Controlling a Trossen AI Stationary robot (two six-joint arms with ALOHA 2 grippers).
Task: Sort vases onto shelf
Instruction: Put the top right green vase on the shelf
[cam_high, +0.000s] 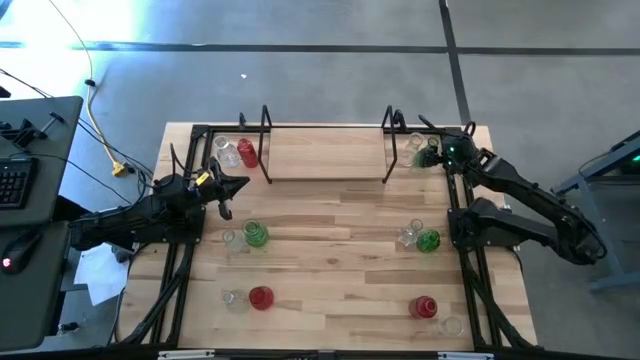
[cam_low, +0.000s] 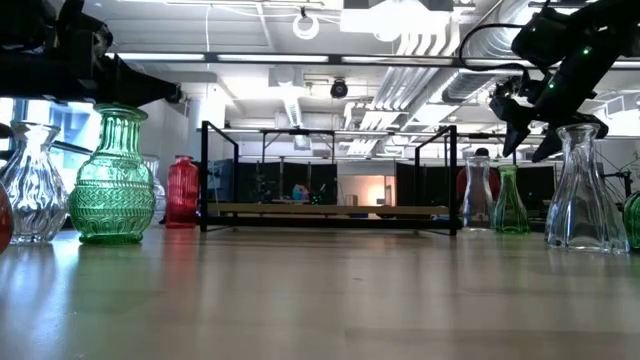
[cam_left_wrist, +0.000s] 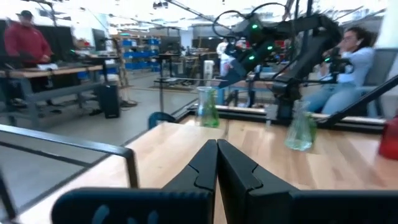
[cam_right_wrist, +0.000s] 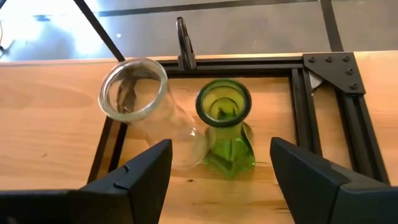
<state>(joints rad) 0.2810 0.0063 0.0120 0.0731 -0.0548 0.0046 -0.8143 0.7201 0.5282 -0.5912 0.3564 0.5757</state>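
My right gripper needs to move about 4 cm toward the green vase and lower about 3 cm first and then close on the neck, because my fingers are above the green vase's neck (cam_right_wrist: 226, 127) and would miss it if they closed now.
The shelf (cam_high: 327, 153) stands at the table's far edge, a light board between black wire frames. A clear vase (cam_high: 415, 150) and a green vase (cam_high: 430, 153) stand upright just right of it. My right gripper (cam_right_wrist: 221, 149) hovers open above the green vase (cam_right_wrist: 224, 124), one finger on either side of its mouth and touching nothing; the clear vase (cam_right_wrist: 140, 102) is beside it. A clear vase (cam_high: 227, 152) and a red vase (cam_high: 248, 153) stand left of the shelf. My left gripper (cam_high: 226, 190) is shut and empty, just nearer than that pair.
More upright vases stand in pairs on the tabletop: clear and green (cam_high: 256, 234) mid-left, clear and green (cam_high: 428, 240) mid-right, clear and red (cam_high: 261, 297) near-left, red (cam_high: 424, 307) and clear near-right. Black frame rails (cam_high: 180, 250) run along both sides. People sit beyond the table.
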